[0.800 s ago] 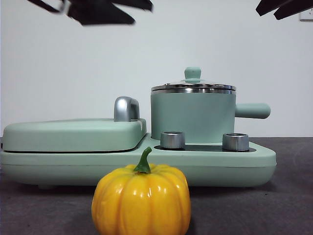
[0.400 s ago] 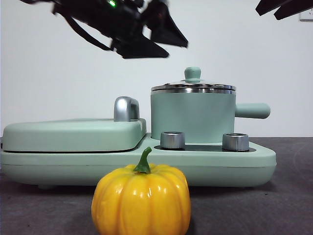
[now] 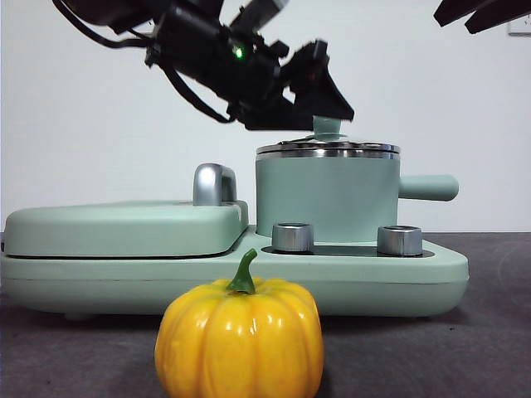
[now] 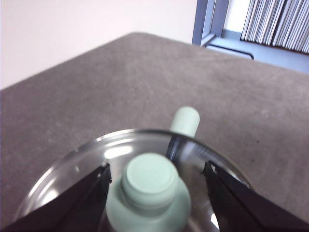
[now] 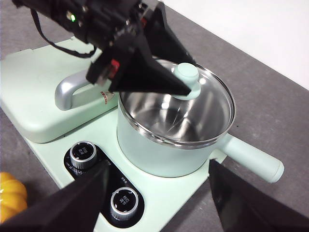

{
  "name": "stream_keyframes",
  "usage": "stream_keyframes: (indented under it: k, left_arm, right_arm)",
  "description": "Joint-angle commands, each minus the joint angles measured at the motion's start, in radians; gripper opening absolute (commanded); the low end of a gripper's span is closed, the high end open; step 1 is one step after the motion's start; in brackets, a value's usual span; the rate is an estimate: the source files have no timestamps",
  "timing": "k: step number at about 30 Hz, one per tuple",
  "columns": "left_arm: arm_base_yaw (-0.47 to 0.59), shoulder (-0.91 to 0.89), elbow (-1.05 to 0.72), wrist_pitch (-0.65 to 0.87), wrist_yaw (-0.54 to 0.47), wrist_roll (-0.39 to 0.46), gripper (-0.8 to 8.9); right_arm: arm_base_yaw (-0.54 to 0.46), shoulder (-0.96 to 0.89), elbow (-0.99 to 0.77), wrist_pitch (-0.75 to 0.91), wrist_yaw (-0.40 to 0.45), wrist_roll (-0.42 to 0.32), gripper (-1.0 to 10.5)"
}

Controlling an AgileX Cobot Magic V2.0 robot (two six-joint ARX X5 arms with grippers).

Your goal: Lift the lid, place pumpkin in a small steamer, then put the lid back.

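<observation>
The lid's steel rim (image 3: 369, 150) is far wider than the left gripper's open fingers, so the left gripper should next take the lid by its narrow mint-green knob (image 3: 327, 126) to lift it.
The glass lid (image 3: 328, 148) sits on the small steamer (image 3: 328, 199), a mint-green pot on the right of the cooker. My left gripper (image 3: 325, 104) hangs open right over the lid. In the left wrist view its jaws stand either side of the mint knob (image 4: 148, 181), apart from it. The right wrist view also shows the left gripper (image 5: 179, 72) at the knob (image 5: 187, 79). The yellow-orange pumpkin (image 3: 239, 340) rests on the table in front of the cooker. My right gripper (image 5: 158, 166) is open, high above the steamer (image 5: 164, 154), holding nothing.
A wide mint griddle cover (image 3: 124, 225) with a chrome handle (image 3: 214, 184) fills the cooker's left half. Two steel dials (image 3: 292, 236) (image 3: 399, 240) stand before the pot. The pot's side handle (image 3: 427, 187) sticks out to the right.
The left arm has come down from the upper left and moved right, bringing its open gripper to the lid's knob. Lid, pot, pumpkin and right arm have not moved.
</observation>
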Motion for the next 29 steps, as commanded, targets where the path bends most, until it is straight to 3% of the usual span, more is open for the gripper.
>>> stream_keyframes:
  k: [1,10,18,29]
  left_arm:
    - [-0.009,0.028,0.028,0.008,-0.002,0.016,3.07]
    - [-0.009,0.029,0.028,0.011,-0.002,0.017,2.88]
    - [-0.009,0.029,0.028,0.011,-0.050,0.018,0.05]
    - [-0.009,0.023,0.053,0.019,-0.051,0.018,0.07]
  right_arm:
    - [0.007,0.005,0.016,0.010,0.001,0.020,3.3]
    - [0.007,0.005,0.016,0.010,0.001,0.020,3.3]
    - [0.007,0.005,0.016,0.010,0.001,0.020,3.3]
    - [0.007,0.005,0.016,0.010,0.002,0.020,3.3]
